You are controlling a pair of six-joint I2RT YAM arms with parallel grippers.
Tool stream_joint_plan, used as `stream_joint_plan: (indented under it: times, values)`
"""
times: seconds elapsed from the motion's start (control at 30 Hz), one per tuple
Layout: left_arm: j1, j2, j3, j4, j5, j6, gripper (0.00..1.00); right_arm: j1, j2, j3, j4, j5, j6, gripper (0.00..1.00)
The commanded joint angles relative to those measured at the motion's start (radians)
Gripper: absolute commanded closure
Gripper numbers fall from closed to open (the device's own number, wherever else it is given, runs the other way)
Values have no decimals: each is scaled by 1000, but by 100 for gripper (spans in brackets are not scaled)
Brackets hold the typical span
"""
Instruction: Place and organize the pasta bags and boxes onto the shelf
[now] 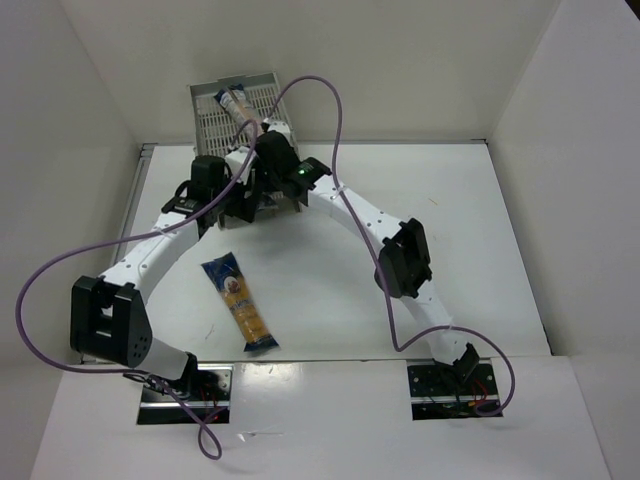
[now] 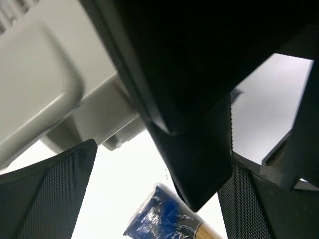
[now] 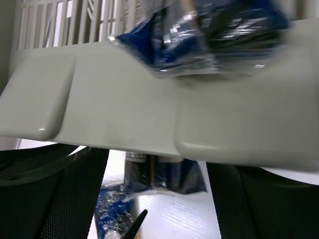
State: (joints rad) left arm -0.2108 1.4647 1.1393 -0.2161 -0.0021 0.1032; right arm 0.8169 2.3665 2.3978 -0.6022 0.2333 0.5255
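The pasta bag still sticks out of the lower shelf level and has to slide further in, so my right gripper will next close and push the bag's end (image 3: 172, 182) with its fingertips.
The grey slatted shelf (image 1: 210, 125) stands at the back of the table. One pasta bag (image 1: 237, 105) lies on its top tray; the right wrist view shows its blue end (image 3: 199, 30) above the tray rim (image 3: 124, 114). Another bag (image 1: 240, 300) lies loose on the table. My right gripper (image 1: 268, 160) is open at the shelf front, with a bag end (image 3: 169, 174) under the rim between its fingers and another bag (image 3: 112, 214) lower left. My left gripper (image 1: 240, 195) is open beside it, with a blue bag end (image 2: 164, 219) below its fingers (image 2: 50, 189).
The right arm's dark body (image 2: 199, 124) fills the middle of the left wrist view, close above the left fingers. White walls close in the table on three sides. Purple cables (image 1: 330, 110) loop over the shelf side and left of the table.
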Motion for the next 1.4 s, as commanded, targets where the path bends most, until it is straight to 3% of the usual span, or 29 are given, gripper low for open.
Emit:
stream_joint_plan:
  times: [0.0, 0.07, 0.1, 0.13, 0.2, 0.23, 0.3, 0.37, 0.5, 0.67, 0.83, 0.87, 1.0, 1.37]
  values:
    - [30, 31, 79, 188, -147, -27, 0, 8, -200, -81, 30, -6, -53, 18]
    - [30, 40, 91, 188, -147, -26, 0, -2, -278, -190, 30, -6, -65, 18]
    - [30, 40, 105, 178, -122, -26, 0, -13, -306, -228, 30, -6, -93, 25]
    - [30, 30, 121, 166, -107, -26, 0, -13, -332, -268, 30, -6, -113, 44]
    - [30, -1, 141, 114, -75, -46, 0, -13, -412, -402, 67, -6, -191, 69]
    - [30, -13, 152, 94, -44, -46, 0, -13, -435, -487, 77, -6, -209, 89]
    - [30, -55, 180, 28, -29, -77, 0, -13, -481, -566, 114, -61, -258, 100]
    - [30, -92, 189, -40, -29, -86, 0, -13, -490, -646, 143, -116, -301, 100]
    - [30, -261, 116, -81, -6, -138, 0, -13, -451, -669, 194, -413, -354, 100]
    - [40, -339, 89, -132, 45, -238, 0, 11, -302, -519, 217, -430, -374, 100]
    - [117, -389, 99, -146, -21, -258, 0, 97, -187, -388, 246, -254, -421, 100]
    - [149, -398, 99, -134, -33, -249, 0, 109, -176, -388, 255, -156, -430, 100]
    - [217, -420, 50, -98, -58, -249, 0, 130, -138, -388, 314, -36, -473, 100]
    - [260, -420, -4, -80, -85, -231, 0, 130, 86, -121, 378, 221, -562, 100]
